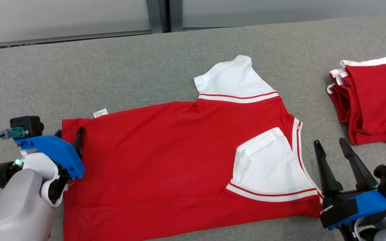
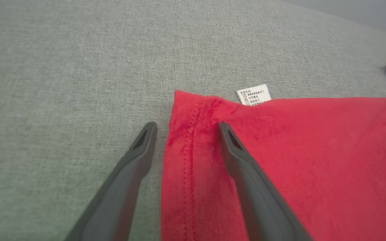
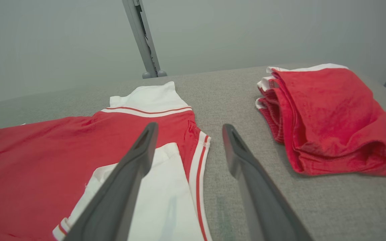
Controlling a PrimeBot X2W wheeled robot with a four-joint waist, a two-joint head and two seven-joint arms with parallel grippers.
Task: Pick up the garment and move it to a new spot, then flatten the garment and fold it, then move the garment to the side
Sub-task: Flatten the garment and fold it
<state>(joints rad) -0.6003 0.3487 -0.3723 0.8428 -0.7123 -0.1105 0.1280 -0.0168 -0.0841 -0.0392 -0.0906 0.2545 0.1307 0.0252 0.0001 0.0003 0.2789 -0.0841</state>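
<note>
My left gripper grabs the red shirt by its hem corner (image 1: 70, 125) beside the white care label (image 1: 100, 112) next, to fold the flattened shirt.
The garment (image 1: 166, 160) is a red T-shirt with white sleeves, spread flat on the grey table (image 1: 112, 73). One white sleeve (image 1: 270, 164) is folded in over the body; the other (image 1: 233, 77) sticks out at the far side. My left gripper (image 1: 69, 133) stands open at the shirt's far left hem corner. In the left wrist view the left gripper (image 2: 187, 129) straddles the garment's (image 2: 297, 160) hem edge, one finger over the table and one over the cloth. My right gripper (image 1: 330, 143) is open just right of the neckline, above bare table; the right wrist view shows that gripper (image 3: 189, 129) empty, with the garment (image 3: 45, 154) on its left.
A stack of folded red garments (image 1: 370, 100) lies at the table's right edge, also the stack (image 3: 330, 113) in the right wrist view. A white care label (image 1: 100, 112) pokes out at the hem. A wall and a grey post (image 1: 157, 15) run behind the table.
</note>
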